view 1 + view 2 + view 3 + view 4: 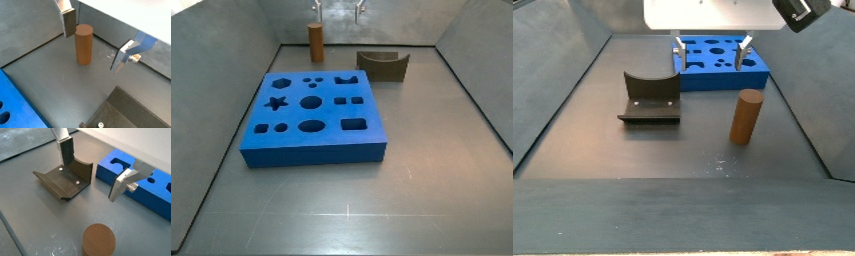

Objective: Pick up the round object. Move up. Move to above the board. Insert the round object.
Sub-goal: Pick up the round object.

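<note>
I will use my gripper to grab the tall round object by its upper end [315, 30] [84, 33] next. That will keep it from tipping.
The round object [83, 45] is a brown-orange cylinder standing upright on the grey floor, close to a side wall [315, 38] [747, 117]. In a wrist view only its flat top [99, 239] shows. My gripper [93, 52] hangs open above it, and the peg sits near one finger [69, 24] without touching either. The gripper's fingers show in both side views [338, 10] [711, 47], with nothing between them. The board [314, 115] is a thick blue slab with shaped holes, lying apart from the peg [720, 57] [137, 175] [15, 102].
The fixture [382, 66] [648, 98] [63, 180], a dark bracket on a base plate, stands on the floor to one side of the board and the peg; its edge shows in a wrist view [133, 107]. Grey walls [225, 80] enclose the floor.
</note>
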